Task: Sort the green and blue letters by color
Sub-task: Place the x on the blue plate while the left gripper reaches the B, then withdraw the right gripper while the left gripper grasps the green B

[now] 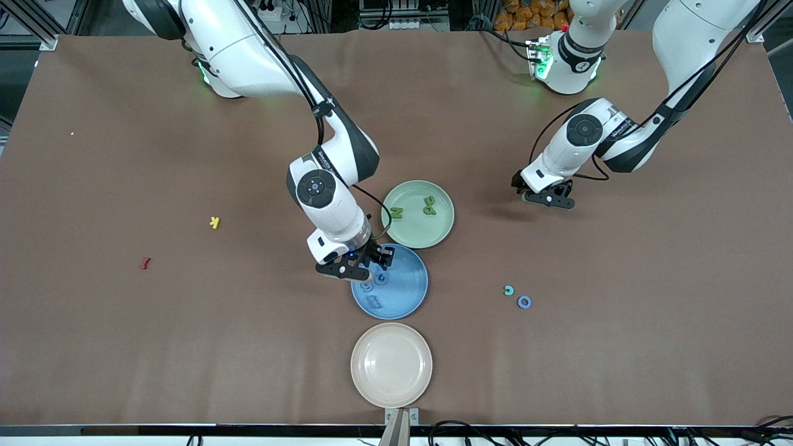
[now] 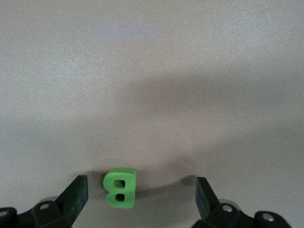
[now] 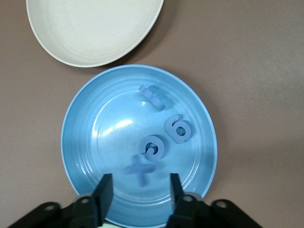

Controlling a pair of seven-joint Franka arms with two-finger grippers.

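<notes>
My left gripper closes next, since in the left wrist view my fingers reach down beside the green B. Closing now would catch the green B.
A blue plate holds several blue letters, among them a 6 and an X. My right gripper hangs open just over that plate's rim, nothing between its fingers. The green plate beside it carries a green N and two more green letters. My left gripper is open and low over the bare table toward the left arm's end. A green B lies on the table between its fingers. A blue O and a teal C lie loose.
An empty cream plate sits nearer the front camera than the blue plate. A small yellow K and a small red letter lie toward the right arm's end.
</notes>
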